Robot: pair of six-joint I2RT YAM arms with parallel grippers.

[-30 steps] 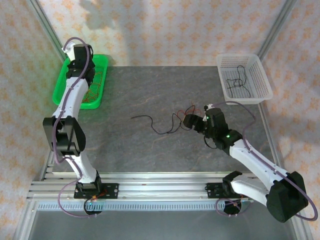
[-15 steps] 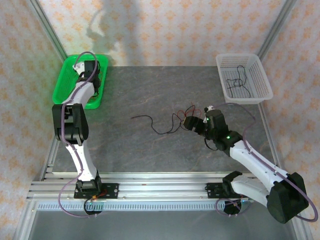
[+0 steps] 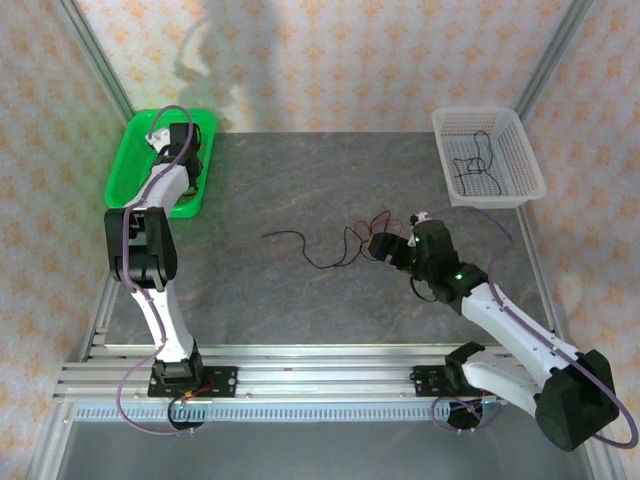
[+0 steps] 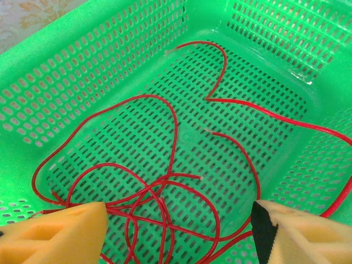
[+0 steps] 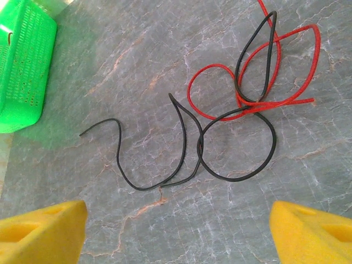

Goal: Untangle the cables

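Note:
My right gripper is to take hold of the black cable next by its bend beside the red loops, so that it can pull the cable free and untangle it.
A tangle of thin red and black cables [image 3: 352,240] lies mid-table, with one black strand [image 3: 288,237] trailing left. In the right wrist view the black cable [image 5: 186,140] loops under a red cable [image 5: 220,66]. My right gripper [image 3: 380,243] hovers at the tangle's right side. It stands open [image 5: 176,236] above bare table just short of the black loops. My left gripper [image 3: 190,160] hangs over the green basket [image 3: 120,170], open [image 4: 176,236] and holding nothing. Several red cables [image 4: 208,99] lie coiled on the basket floor under it.
A white basket [image 3: 530,150] at the back right holds a few black cables [image 3: 472,160]. The green basket [image 5: 22,60] sits at the table's back left corner. Metal frame posts and a rail border the grey stone tabletop [image 3: 300,310].
The left arm has come down and its gripper has opened over the green basket. The right gripper and the tangle have barely shifted.

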